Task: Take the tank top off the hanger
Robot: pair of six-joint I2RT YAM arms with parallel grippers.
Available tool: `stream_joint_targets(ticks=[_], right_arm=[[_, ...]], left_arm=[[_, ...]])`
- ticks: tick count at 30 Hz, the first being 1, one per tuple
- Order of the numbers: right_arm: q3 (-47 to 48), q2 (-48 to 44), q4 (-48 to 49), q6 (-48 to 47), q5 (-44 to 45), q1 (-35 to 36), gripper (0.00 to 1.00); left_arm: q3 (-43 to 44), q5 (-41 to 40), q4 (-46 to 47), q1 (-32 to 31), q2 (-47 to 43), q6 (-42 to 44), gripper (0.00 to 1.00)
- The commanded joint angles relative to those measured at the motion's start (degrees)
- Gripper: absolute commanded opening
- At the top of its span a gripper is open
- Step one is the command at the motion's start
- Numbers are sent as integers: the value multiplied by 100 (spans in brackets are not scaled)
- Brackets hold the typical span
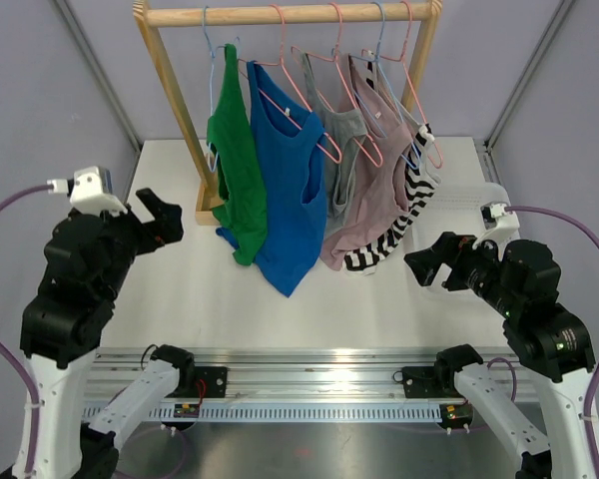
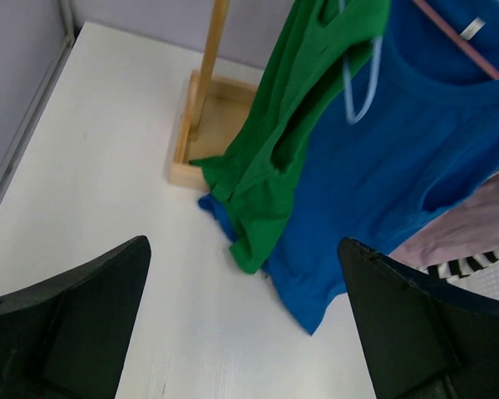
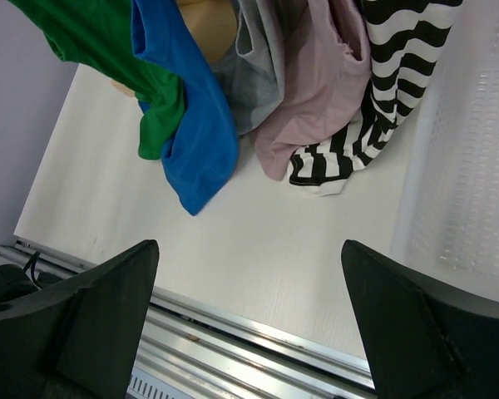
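I should remove the tank top by reaching for the green (image 1: pixel 235 165) tank top's blue hanger with my left gripper and grabbing the hanger's near arm below the hook (image 1: pixel 212 95). This leaves the tank top's straps free.
Several tank tops hang on hangers from a wooden rack (image 1: pixel 170 80): green (image 1: pixel 235 165), blue (image 1: pixel 292 190), grey (image 1: pixel 344 160), pink (image 1: pixel 374 190) and black-and-white striped (image 1: pixel 407 205). Their hems touch the white table. My left gripper (image 1: pixel 158 217) is open and empty, left of the green top. My right gripper (image 1: pixel 431 264) is open and empty, right of the striped top. The left wrist view shows the green top (image 2: pixel 274 158) and blue top (image 2: pixel 382 174) ahead of the fingers. The right wrist view shows all the hems, with the striped one (image 3: pixel 374 116) to the right.
The rack's wooden base (image 1: pixel 210 205) sits on the table (image 1: pixel 180 289) behind the green top. A metal rail (image 1: pixel 309 384) runs along the near edge. A white perforated tray (image 3: pixel 470 174) lies at the table's right side.
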Motion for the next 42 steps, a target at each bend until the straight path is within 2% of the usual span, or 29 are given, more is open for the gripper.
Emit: stream_joint_targets(ticks=[1, 5, 8, 11, 13, 17, 20, 21, 26, 28, 34, 38, 39, 41, 42], right_arm=[[-17, 21, 181, 47, -305, 43, 99], [-35, -58, 66, -32, -331, 43, 99], [-52, -119, -13, -41, -419, 43, 99], [-61, -190, -101, -59, -524, 51, 99], [-122, -251, -136, -76, -603, 43, 99], [-219, -366, -251, -103, -639, 43, 100], [-289, -401, -286, -112, -683, 43, 99], [-307, -410, -277, -112, -726, 43, 99], [-413, -445, -224, -68, -788, 51, 100], [-430, -454, -172, -33, -806, 43, 99], [-387, -418, -110, 29, -876, 43, 99], [-369, -453, -75, 55, -850, 43, 100], [-360, -445, -75, 47, -832, 43, 99], [-343, -462, -84, 47, -815, 43, 99], [-342, -462, -92, 47, -806, 43, 100]], left_arm=[[1143, 463, 50, -30, 947, 262, 99], [2078, 761, 278, -30, 2264, 560, 99], [2823, 772, 550, -30, 2890, 780, 99], [3203, 824, 935, -30, 3524, 912, 98], [3415, 868, 1234, -30, 3867, 1052, 94], [4003, 763, 1245, -30, 4517, 1290, 70], [4548, 648, 1166, -30, 4992, 1440, 59], [4689, 709, 1131, -38, 5097, 1483, 51], [5612, 614, 753, -56, 5782, 1712, 41], [5587, 587, 796, -56, 5810, 1730, 34], [5595, 499, 753, -56, 5977, 1783, 32], [5648, 507, 753, -56, 6047, 1756, 15], [5744, 499, 727, -56, 6056, 1748, 7], [5832, 464, 674, -56, 6074, 1713, 0], [5885, 429, 682, -56, 6065, 1695, 0]])
